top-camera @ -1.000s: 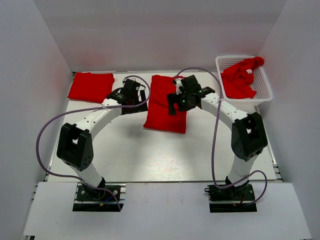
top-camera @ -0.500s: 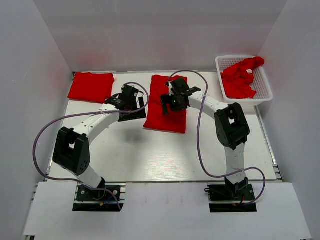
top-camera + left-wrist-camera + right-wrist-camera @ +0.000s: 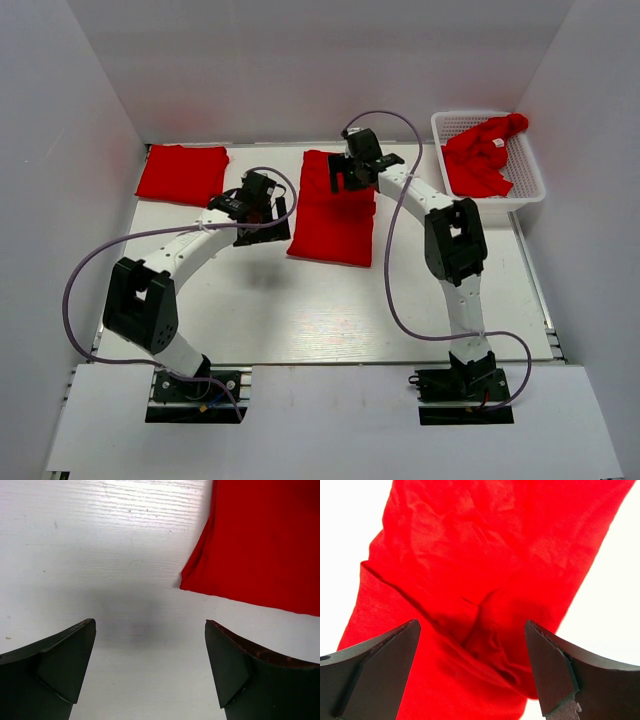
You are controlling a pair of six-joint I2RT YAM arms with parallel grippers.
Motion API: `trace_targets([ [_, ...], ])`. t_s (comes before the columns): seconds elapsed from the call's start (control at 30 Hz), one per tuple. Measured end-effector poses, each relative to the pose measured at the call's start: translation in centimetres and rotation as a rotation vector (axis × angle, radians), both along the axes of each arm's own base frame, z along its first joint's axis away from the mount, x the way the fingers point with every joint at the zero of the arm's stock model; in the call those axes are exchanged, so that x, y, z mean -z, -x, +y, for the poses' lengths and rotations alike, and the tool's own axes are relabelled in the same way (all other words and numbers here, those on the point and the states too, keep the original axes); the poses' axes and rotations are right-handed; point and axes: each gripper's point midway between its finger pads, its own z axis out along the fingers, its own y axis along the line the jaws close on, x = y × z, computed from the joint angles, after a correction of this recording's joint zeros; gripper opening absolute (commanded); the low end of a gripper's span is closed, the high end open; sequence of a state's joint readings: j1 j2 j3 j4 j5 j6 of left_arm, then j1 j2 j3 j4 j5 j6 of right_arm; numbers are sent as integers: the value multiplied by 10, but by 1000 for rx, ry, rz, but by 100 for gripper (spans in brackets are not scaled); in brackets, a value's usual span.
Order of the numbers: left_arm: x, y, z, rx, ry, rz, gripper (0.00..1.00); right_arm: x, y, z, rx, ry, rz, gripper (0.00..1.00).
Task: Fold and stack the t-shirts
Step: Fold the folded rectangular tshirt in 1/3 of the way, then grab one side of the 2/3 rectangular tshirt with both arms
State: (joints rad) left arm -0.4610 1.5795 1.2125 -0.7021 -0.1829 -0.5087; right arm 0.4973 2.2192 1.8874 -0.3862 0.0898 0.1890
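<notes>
My left gripper grabs the middle red t-shirt by its near corner next. Then I fold the t-shirt's near edge over its far end.
A folded red t-shirt [image 3: 334,212] lies in the middle of the table. Another folded red t-shirt [image 3: 182,173] lies at the back left. Crumpled red t-shirts [image 3: 480,157] with a small white label fill the white basket [image 3: 530,178]. My right gripper [image 3: 352,175] is open above the far end of the middle shirt; the right wrist view shows its rumpled folds [image 3: 485,605] between the jaws. My left gripper [image 3: 262,205] is open and empty over bare table just left of that shirt; its corner [image 3: 260,550] shows in the left wrist view.
White walls enclose the table on three sides. Purple cables loop from both arms over the table [image 3: 300,300]. The basket stands at the back right corner.
My right gripper has moved away from me along the middle shirt, toward its far end. My left gripper has shifted slightly toward the near left side of that shirt.
</notes>
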Motion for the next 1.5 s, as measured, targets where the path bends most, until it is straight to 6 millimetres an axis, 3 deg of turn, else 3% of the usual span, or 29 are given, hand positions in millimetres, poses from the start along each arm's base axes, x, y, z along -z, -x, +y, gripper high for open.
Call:
trace_targets([
  [0.1, -5, 2, 1, 17, -3, -12, 100, -4, 8, -10, 14, 19, 8, 90],
  [0.17, -7, 1, -1, 42, 3, -22, 100, -9, 28, -22, 27, 33, 29, 90],
  [0.33, -6, -6, -12, 107, 24, -45, 100, -21, 115, -70, 95, 38, 96, 90],
  [0.43, 7, -12, -21, 138, 30, -31, 100, -22, 157, -88, 142, 1, 128, 90],
  [0.57, 39, -17, -27, 159, 17, 34, 100, 6, 184, -95, 187, -13, 219, 90],
  [0.77, 74, -18, -30, 165, -10, 105, 100, 48, 188, -102, 288, 47, 315, 90],
  [1.0, 89, -21, -33, 166, -19, 126, 100, 60, 177, -105, 369, 78, 305, 90],
  [1.17, 92, -23, -33, 163, -32, 119, 100, 78, 178, -100, 375, 113, 333, 90],
  [1.27, 93, -23, -34, 166, -36, 112, 94, 78, 175, -92, 364, 115, 322, 90],
  [1.4, 94, -24, -36, 167, -39, 102, 83, 78, 174, -85, 360, 114, 316, 78],
  [1.5, 95, -25, -39, 174, -34, 87, 70, 79, 176, -80, 378, 100, 317, 57],
])
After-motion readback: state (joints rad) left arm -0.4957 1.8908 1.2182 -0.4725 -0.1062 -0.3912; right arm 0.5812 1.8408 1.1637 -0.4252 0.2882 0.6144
